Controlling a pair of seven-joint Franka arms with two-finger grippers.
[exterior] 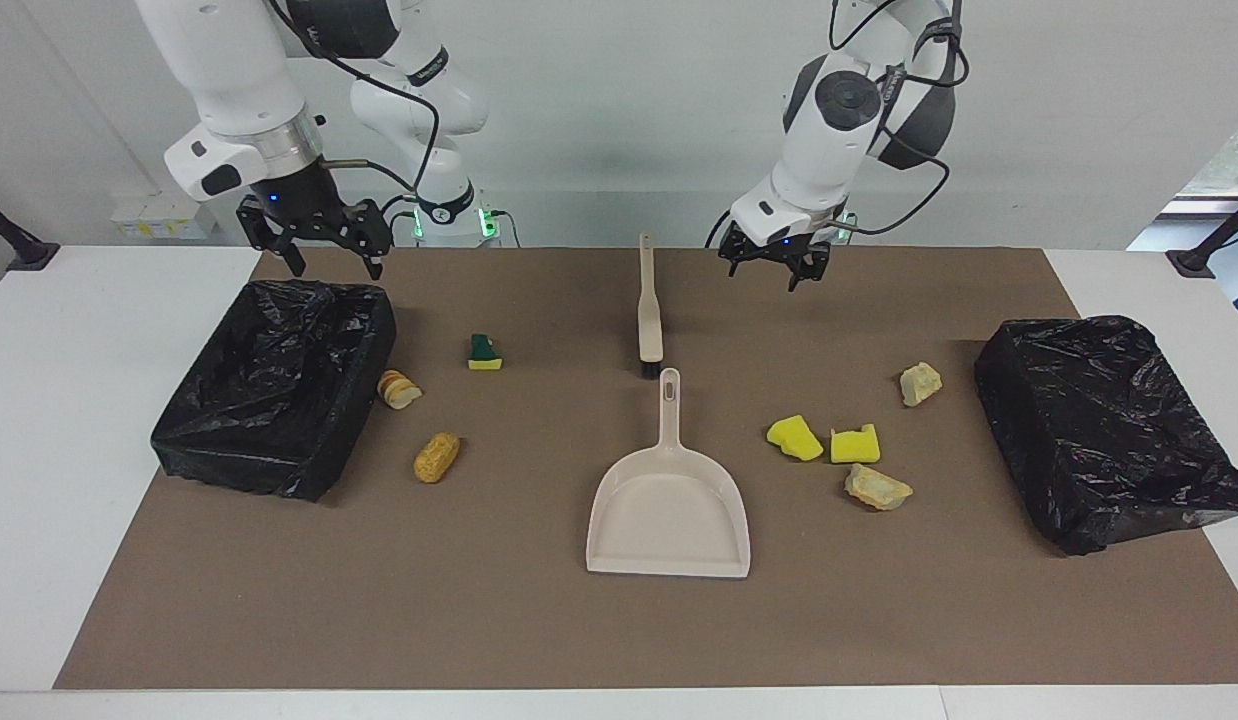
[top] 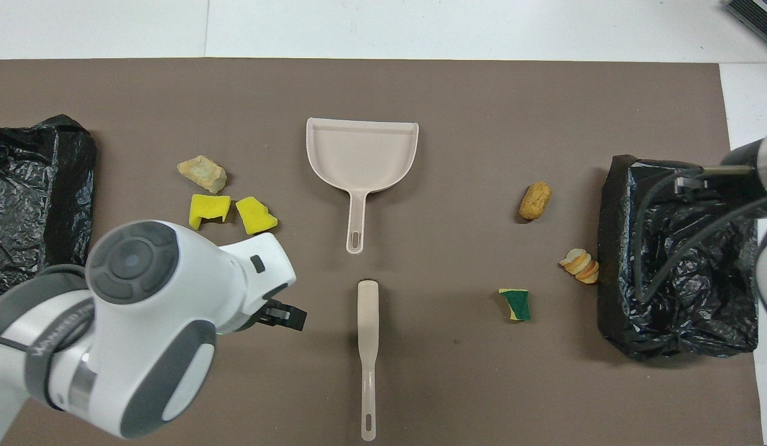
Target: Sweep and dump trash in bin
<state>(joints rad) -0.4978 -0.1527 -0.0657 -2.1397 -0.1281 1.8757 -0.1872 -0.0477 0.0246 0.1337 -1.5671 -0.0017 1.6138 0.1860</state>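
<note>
My right gripper will grab the dustpan's slim handle (top: 355,222) next, as its pan is far wider than my fingers can span.
Several bits of trash lie on the brown mat. Toward the right arm's end are a green-faced sponge chunk (exterior: 484,352) (top: 515,305), bread slices (exterior: 399,389) (top: 580,265) and a golden roll (exterior: 436,456) (top: 535,200). Toward the left arm's end are two yellow sponge chunks (exterior: 794,437) (exterior: 854,444) and two tan pieces (exterior: 877,487) (exterior: 920,383). My right gripper (exterior: 331,268) is open and empty over the nearer rim of a black-lined bin (exterior: 239,460). My left gripper (exterior: 774,275) is open and empty above the mat, beside the brush handle.
A beige dustpan (exterior: 669,510) (top: 362,152) lies mid-mat, handle toward the robots. A beige brush (exterior: 649,310) (top: 367,347) lies nearer the robots, in line with it. A second black-bagged bin (exterior: 1099,430) (top: 30,192) sits at the left arm's end.
</note>
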